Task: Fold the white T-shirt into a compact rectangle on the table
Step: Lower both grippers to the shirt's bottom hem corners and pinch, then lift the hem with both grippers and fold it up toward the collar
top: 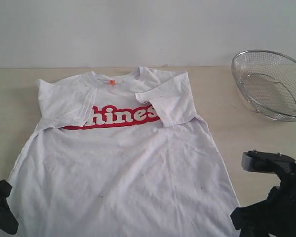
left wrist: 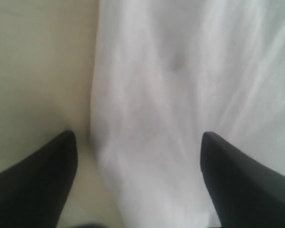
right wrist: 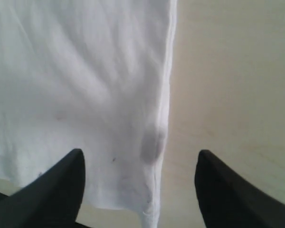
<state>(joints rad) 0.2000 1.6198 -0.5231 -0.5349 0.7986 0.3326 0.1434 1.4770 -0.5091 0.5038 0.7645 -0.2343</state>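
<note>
My right gripper should grab the white T-shirt's hem corner (right wrist: 147, 199) next. Then it can fold the shirt's lower half up.
The white T-shirt (top: 128, 158) lies face up on the table (top: 10, 89), red lettered band across the chest, both sleeves folded inward over it. My left gripper (top: 0, 205) sits at the shirt's near left hem corner, open; in the left wrist view its fingers (left wrist: 38, 180) straddle the shirt's side edge (left wrist: 147, 133). My right gripper (top: 259, 207) is at the near right hem corner, also open. The right wrist view shows its fingertips (right wrist: 223, 190) spread around the hem corner (right wrist: 149, 204) of the shirt (right wrist: 76, 85).
A silver wire-mesh basket (top: 272, 84) stands tilted at the back right of the table. Bare table (top: 241, 128) lies between it and the shirt. A pale wall rises behind the far edge.
</note>
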